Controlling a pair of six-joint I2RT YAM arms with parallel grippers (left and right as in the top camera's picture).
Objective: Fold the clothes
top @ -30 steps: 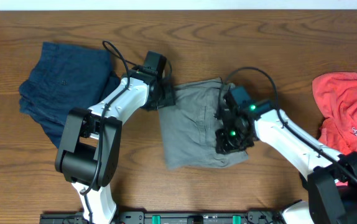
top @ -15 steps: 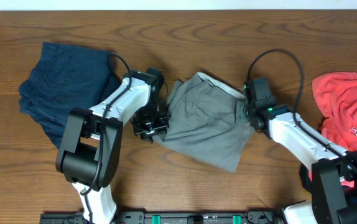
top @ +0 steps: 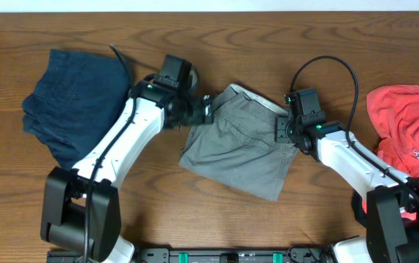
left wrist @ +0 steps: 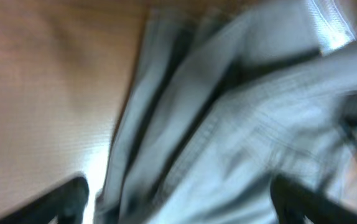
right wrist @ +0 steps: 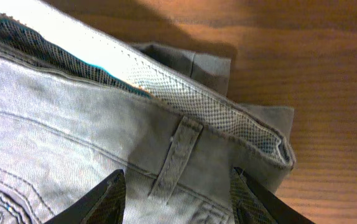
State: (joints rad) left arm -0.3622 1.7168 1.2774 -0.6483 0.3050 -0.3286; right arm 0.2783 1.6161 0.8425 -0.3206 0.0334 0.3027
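The shorts need to lie over the navy garment, so the robot's left gripper should next grab the waist corner of the grey shorts nearest that garment.
The grey shorts [top: 239, 146] lie spread and tilted at the table's middle, the pale inner waistband [top: 257, 98] at the far edge. My left gripper [top: 201, 113] is at their left waist corner; in the blurred left wrist view its fingers [left wrist: 181, 199] stand wide apart with grey cloth [left wrist: 228, 124] between them. My right gripper [top: 284, 130] is over the right end of the waistband; its fingers [right wrist: 177, 196] are open on either side of a belt loop [right wrist: 172, 158]. The dark navy garment [top: 78, 95] lies at the left. The red T-shirt [top: 406, 131] lies at the right.
The brown wooden table [top: 158, 212] carries all three garments. The arm bases and a black rail [top: 217, 256] sit at the front edge. Cables loop above both wrists.
The shorts went from a folded rectangle to a spread, tilted shape. In the last half second my left gripper rose at their left edge. The right gripper moved toward the back and turned just before that, then barely moved.
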